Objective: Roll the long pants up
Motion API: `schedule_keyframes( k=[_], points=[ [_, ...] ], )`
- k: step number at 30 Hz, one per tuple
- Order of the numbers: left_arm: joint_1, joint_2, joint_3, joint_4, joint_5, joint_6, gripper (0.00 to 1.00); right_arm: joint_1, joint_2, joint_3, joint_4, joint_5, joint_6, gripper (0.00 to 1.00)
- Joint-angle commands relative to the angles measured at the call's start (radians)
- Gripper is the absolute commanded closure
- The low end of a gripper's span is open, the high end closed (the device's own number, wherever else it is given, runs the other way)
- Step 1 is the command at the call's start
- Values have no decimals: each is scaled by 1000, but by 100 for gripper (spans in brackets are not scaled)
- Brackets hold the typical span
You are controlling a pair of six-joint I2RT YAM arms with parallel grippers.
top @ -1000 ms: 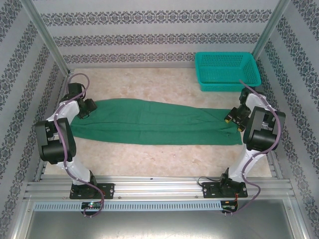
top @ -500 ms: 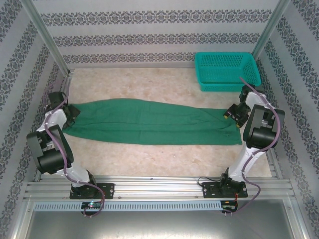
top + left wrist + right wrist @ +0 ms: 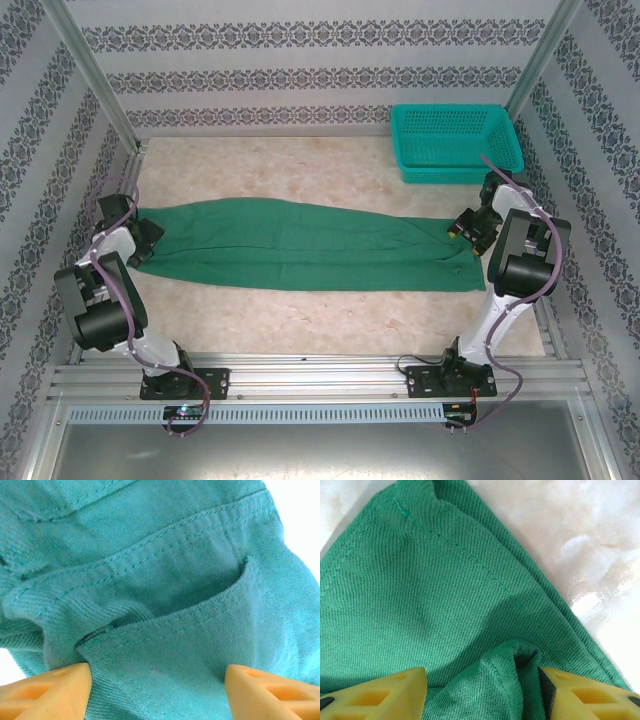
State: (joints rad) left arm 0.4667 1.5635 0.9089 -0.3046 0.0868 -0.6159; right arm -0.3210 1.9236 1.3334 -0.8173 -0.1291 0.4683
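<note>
My right gripper grabs the raised hem fold of the long pants next, to draw that layer across for rolling up.
The long pants lie flat across the table, dark green, waist end to the left and leg hems to the right. My left gripper is at the waist end. In the left wrist view this gripper is open, its fingers wide apart, with flat pocket fabric between them. My right gripper is at the upper hem corner. In the right wrist view it is open too, and a raised fold of hem leans against the right finger.
A teal mesh basket stands at the back right, apart from the pants. Patterned walls close in the table on three sides, with metal posts at the back corners. Bare marble surface lies in front of the pants.
My left arm has swung outward to the left, and the waist end of the pants now reaches further left. The right gripper has barely shifted at the hem.
</note>
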Motion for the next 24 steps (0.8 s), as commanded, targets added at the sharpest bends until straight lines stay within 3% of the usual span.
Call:
schedule_keyframes(
  k=[1, 8, 24],
  points=[
    [7, -122, -54, 17, 27, -26, 28, -5, 8, 12, -1, -27, 12, 40],
    [7, -230, -114, -25, -4, -14, 26, 6, 20, -7, 18, -41, 13, 40],
    [7, -56, -87, 46, 10, -25, 27, 10, 31, 17, 14, -46, 22, 40]
  ],
)
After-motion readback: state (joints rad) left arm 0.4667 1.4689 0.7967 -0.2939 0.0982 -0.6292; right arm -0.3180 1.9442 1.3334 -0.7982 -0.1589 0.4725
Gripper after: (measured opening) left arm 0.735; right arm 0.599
